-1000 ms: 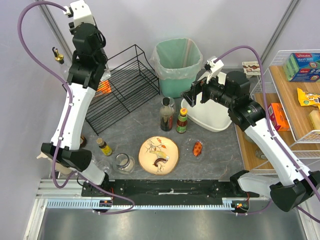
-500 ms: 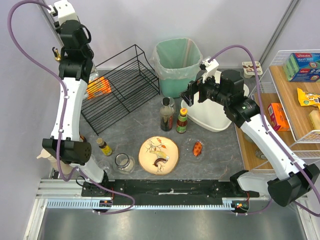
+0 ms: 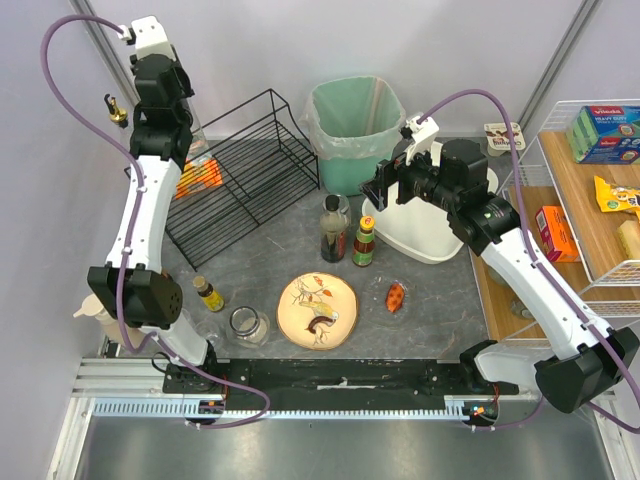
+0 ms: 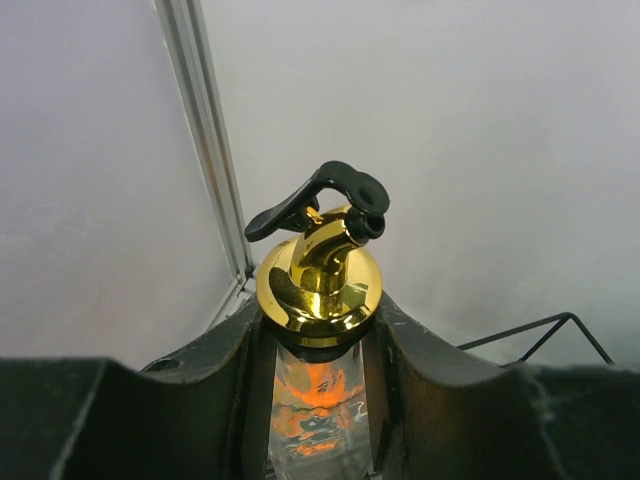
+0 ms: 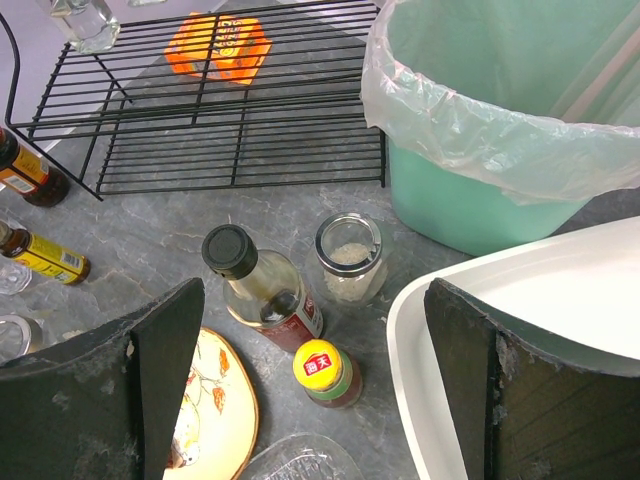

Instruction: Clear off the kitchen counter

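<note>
My left gripper should keep holding the clear glass bottle and lower it about 7 cm and move it about 2 cm outward first, then let go. The bottle's base hangs unsupported above the black wire rack, so the bottle would drop if I opened now.
The kitchen counter (image 3: pixel 262 238) is dark mottled grey. My left gripper (image 4: pixel 318 385) is shut on the neck of a clear glass bottle (image 4: pixel 318 410) with a gold pourer (image 4: pixel 320 285), high at the back left corner near the wall post. That bottle's base (image 5: pixel 85 22) shows beyond the rack in the right wrist view. My right gripper (image 3: pixel 385 186) (image 5: pixel 320 345) hangs open and empty over a black-capped sauce bottle (image 5: pixel 260 290), a yellow-capped bottle (image 5: pixel 325 372) and a small glass jar (image 5: pixel 350 258). A painted plate (image 3: pixel 318 309) lies near the front.
A black wire rack (image 3: pixel 250 165) stands at the back left over an orange packet (image 3: pixel 197 177). A green bin (image 3: pixel 357 128) and a white tub (image 3: pixel 432 240) are behind my right gripper. A small yellow-labelled bottle (image 3: pixel 208 293), a glass jar (image 3: pixel 246 324) and an orange item (image 3: pixel 396 296) sit near the front. Shelves (image 3: pixel 600 210) stand at the right.
My left arm swung left toward the wall, then back a little to the right, still holding the bottle. My right arm shifted slightly left, jaws still open.
</note>
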Controlling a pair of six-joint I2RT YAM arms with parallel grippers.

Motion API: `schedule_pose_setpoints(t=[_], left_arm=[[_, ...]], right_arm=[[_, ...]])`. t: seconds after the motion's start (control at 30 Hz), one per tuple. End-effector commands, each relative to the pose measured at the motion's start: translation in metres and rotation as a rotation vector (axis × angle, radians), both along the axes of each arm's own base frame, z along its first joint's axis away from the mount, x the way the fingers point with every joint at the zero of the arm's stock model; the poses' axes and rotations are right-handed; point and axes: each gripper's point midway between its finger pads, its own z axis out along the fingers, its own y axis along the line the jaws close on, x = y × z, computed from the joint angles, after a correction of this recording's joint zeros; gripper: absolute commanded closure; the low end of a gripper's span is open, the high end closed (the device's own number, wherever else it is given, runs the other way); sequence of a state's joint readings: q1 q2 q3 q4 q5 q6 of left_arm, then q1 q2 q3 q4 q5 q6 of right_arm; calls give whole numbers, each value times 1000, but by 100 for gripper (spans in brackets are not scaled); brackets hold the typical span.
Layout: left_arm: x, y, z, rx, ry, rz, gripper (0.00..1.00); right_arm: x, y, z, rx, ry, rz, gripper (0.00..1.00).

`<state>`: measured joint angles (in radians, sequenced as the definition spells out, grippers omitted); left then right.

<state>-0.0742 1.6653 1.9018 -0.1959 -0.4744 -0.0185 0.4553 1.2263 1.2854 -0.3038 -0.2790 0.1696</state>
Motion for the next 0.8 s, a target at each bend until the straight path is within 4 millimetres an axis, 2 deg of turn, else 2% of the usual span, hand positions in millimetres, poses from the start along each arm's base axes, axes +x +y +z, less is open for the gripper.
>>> schedule_pose_setpoints(t=[0.0,0.27,0.3,0.53,0.67,0.77], left_arm=[[-2,-6,49,-52,-207,-41,98],[9,-8,8,-56,-131,-44,98],[11,-9,9,-54,-148,-49,98],[17,-13,-20,-56,-99,-68,97],[17,-15,-25,-57,-85,-83,75],[13,-15,-24,-62,-85,-82,44]], right_arm=[[4,0,16,33,-44,-17,2],[3,0,13,37,-34,-21,2],[2,0,13,36,-34,-22,2],[1,-1,10,40,-27,-25,2],[2,-5,11,27,-39,-42,2],[0,-3,14,37,-43,-31,2]])
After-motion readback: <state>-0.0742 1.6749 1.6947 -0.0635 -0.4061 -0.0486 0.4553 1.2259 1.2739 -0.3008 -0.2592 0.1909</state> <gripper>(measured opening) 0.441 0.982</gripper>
